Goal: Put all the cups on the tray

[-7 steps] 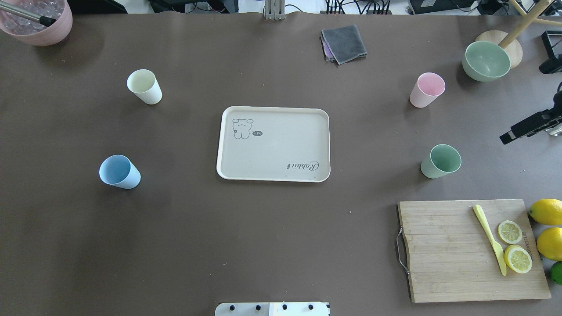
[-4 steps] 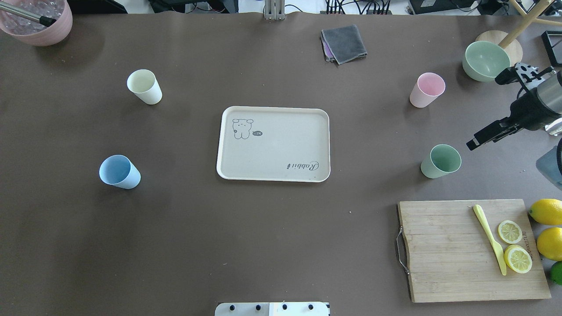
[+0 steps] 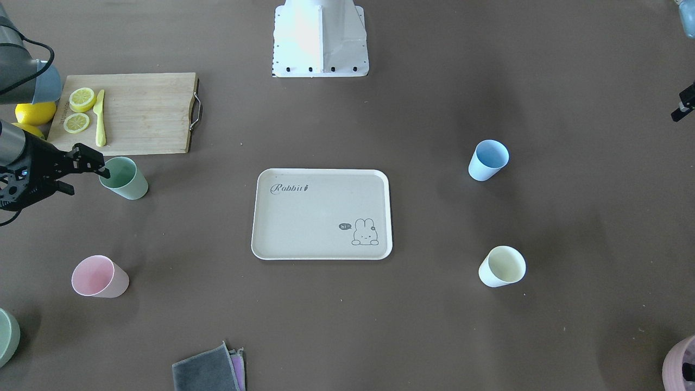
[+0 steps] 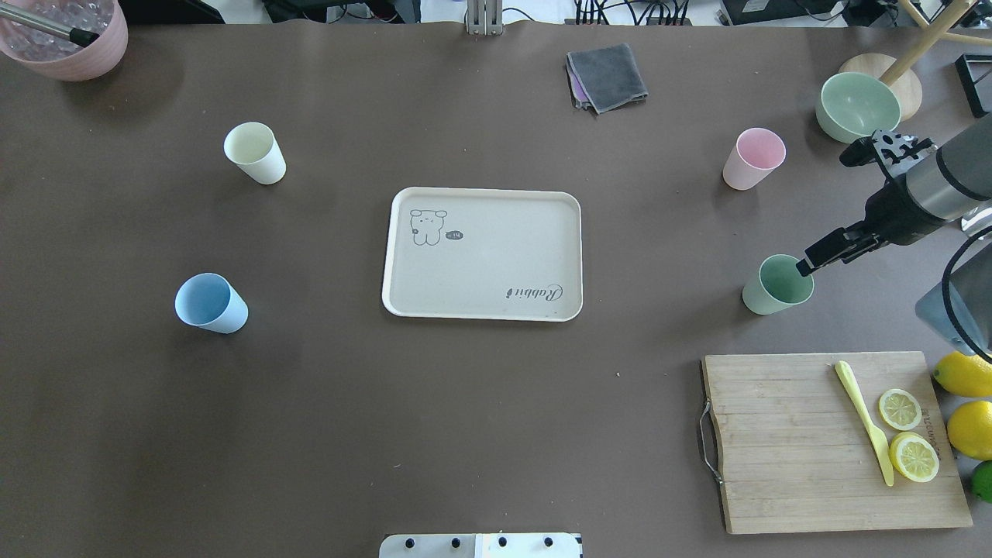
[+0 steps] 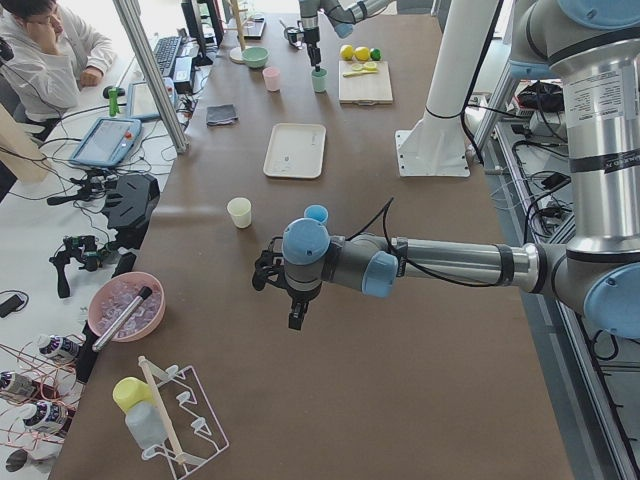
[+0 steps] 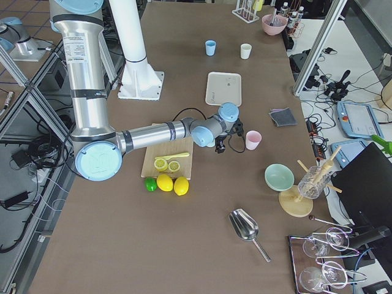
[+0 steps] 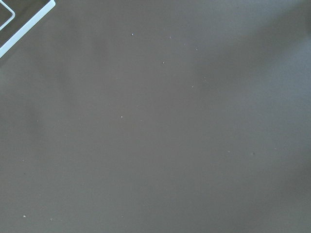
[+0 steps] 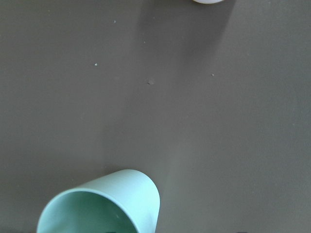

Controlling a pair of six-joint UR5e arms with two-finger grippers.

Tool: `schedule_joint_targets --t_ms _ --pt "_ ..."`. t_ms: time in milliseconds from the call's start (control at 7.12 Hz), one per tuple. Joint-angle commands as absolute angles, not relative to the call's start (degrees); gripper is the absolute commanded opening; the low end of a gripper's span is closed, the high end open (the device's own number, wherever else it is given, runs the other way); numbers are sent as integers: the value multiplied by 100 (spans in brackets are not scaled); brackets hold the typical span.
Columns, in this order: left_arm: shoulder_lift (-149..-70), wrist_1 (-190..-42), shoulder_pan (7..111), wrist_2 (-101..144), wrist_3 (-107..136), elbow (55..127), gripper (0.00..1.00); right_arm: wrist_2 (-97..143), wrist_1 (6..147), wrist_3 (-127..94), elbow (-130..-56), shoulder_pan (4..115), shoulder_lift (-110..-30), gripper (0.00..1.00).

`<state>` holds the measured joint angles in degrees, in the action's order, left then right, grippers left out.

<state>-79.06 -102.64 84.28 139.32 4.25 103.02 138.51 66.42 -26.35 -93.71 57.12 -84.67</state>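
Note:
The robot's right gripper should next grab the pale green cup by its rim (image 3: 121, 172), so that it can place the cup on the tray (image 3: 322, 214).
The beige Rabbit tray (image 4: 496, 256) lies empty at the table's middle, also in the front view (image 3: 315, 222). Upright on the table around it stand a green cup (image 4: 779, 285), a pink cup (image 4: 753, 158), a cream cup (image 4: 255, 153) and a blue cup (image 4: 211, 303). My right gripper (image 4: 828, 209) is open and empty, above the table just right of the green cup, with one fingertip (image 4: 804, 268) over its rim. The right wrist view shows the green cup (image 8: 102, 204) at the bottom. Of my left gripper (image 5: 290, 300), above the table's left part, I cannot tell open or shut.
A wooden cutting board (image 4: 783, 442) with a yellow knife and lemon slices lies at the front right, with lemons (image 4: 965, 373) beside it. A green bowl (image 4: 858, 106) stands behind the right gripper. A grey cloth (image 4: 607, 76) and a pink bowl (image 4: 66, 35) are at the back.
My right arm has come in from the right edge and moved left toward the green cup, one finger now over its rim. The cups and tray have not moved.

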Motion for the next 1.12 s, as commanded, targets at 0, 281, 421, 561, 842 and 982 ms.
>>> schedule_joint_targets --t_ms 0,281,421,561,842,982 --pt "-7919 -10266 8429 13931 483 10301 98 13851 6627 -2768 -9386 5590 -8446 2" --pt "-7919 -10266 8429 13931 483 10301 98 13852 6618 -2795 -9500 5537 -8446 0" --pt "-7919 -10266 8420 13939 492 10301 98 13878 6636 -2804 -9527 5528 -8411 0" --pt "-7945 -10274 8420 13957 492 10327 98 13895 6705 -3178 -9580 5528 -8133 0" --pt "-7998 -10475 8420 13966 867 10327 98 13669 6697 -5080 -9580 4996 -7106 0" --pt "-7989 -10781 8411 13948 1244 10318 98 13110 6706 -5611 -9528 4557 -6736 0"
